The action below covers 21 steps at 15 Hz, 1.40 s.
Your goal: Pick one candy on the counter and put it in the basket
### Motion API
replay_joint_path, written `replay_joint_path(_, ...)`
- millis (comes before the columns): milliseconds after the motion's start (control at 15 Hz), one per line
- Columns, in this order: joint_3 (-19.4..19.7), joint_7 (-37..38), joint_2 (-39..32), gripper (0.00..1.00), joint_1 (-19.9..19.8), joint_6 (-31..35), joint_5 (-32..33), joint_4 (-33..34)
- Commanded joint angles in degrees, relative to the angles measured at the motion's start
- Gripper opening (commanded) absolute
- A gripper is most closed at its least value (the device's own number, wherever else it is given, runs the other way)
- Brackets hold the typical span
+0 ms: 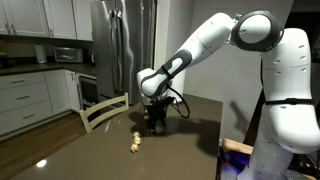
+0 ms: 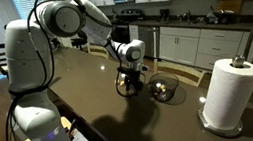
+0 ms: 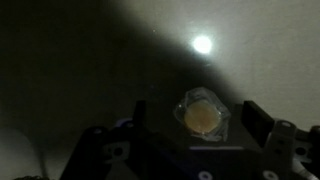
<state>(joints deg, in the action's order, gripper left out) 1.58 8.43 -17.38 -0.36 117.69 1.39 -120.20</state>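
My gripper should close on the candy now, because the candy (image 3: 203,116) is between both fingers in the wrist view, level with its sides.
A round golden candy in a clear wrapper (image 3: 203,117) lies on the glossy dark brown counter (image 3: 80,70). My gripper (image 3: 201,126) is open, with one finger on each side of the candy and neither finger touching it. In both exterior views the gripper (image 1: 154,122) (image 2: 131,84) points down, low over the counter (image 1: 190,150) (image 2: 91,106). The small, low, dark basket (image 2: 164,88) stands beside the gripper with something golden in it. It shows as a small yellowish spot in an exterior view (image 1: 135,143).
A paper towel roll (image 2: 227,92) stands on the counter near the basket. A wooden chair (image 1: 104,112) stands at the counter's far edge. A steel fridge (image 1: 122,45) and white cabinets (image 1: 25,100) are behind. A bright lamp reflection (image 3: 202,44) shows on the counter.
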Motion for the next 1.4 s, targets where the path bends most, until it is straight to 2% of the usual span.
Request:
replay_joint_path(0,-0.2,0.3,1.3,0.75,0.2,-3.3,-1.3,0.4)
replay_joint_path(133,-0.3,0.2,1.3,0.72,0.1,-3.5,-1.6,0.5)
replay_joint_path(800,-0.4,0.2,1.4,0.07,0.2,-2.9,-2.1,0.5)
replay_joint_path(1133,-0.4,1.0,3.7,0.06,0.7,-4.0,-1.2,-0.2)
replay_joint_path(1333,-0.6,1.2,6.6,0.06,1.1,-7.2,-1.0,-0.6)
